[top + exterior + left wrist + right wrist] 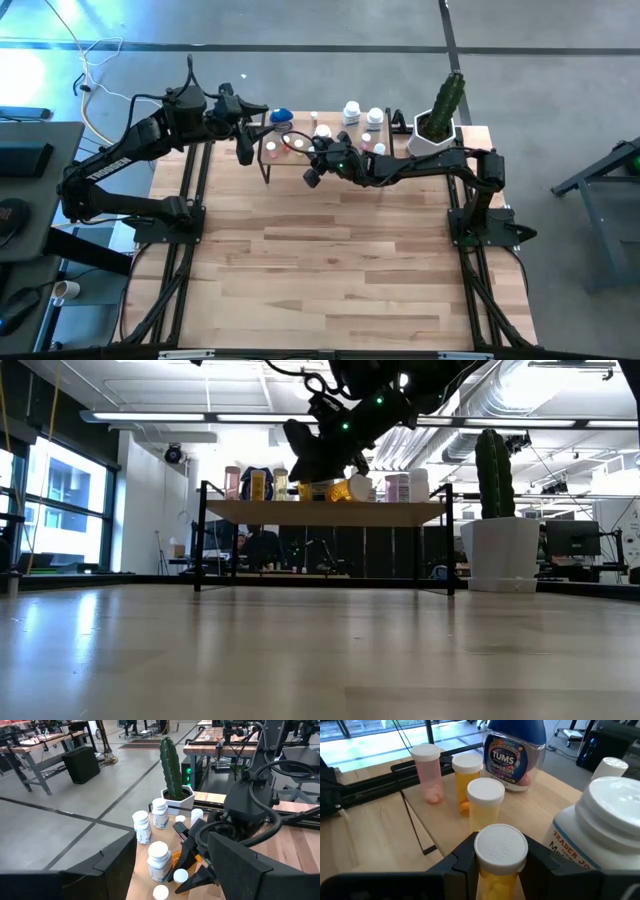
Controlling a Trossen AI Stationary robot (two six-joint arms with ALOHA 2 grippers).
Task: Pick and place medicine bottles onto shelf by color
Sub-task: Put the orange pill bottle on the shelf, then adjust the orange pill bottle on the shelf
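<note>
The orange bottle is standing upright at the shelf top beside the yellow vial in the right wrist view, so my right gripper should open now.
The shelf stands at the table's far edge, its wood top on black legs. On it stand a pink bottle, two orange bottles, a blue-lidded jar and a white bottle. My right gripper is over the shelf, shut on a white-capped orange bottle. My left gripper hangs open and holding nothing by the shelf's left end, above the table. My right gripper pinches the orange bottle's body just under its white cap between its two fingers. The fingers come nearly level from the table's right, slanting a little down. The bottle stands about upright; whether its bottom touches the shelf I cannot tell.
A cactus in a white pot stands at the table's far right corner. Several white bottles stand near the shelf's right end. The wide near part of the plank table lies in front of the shelf.
</note>
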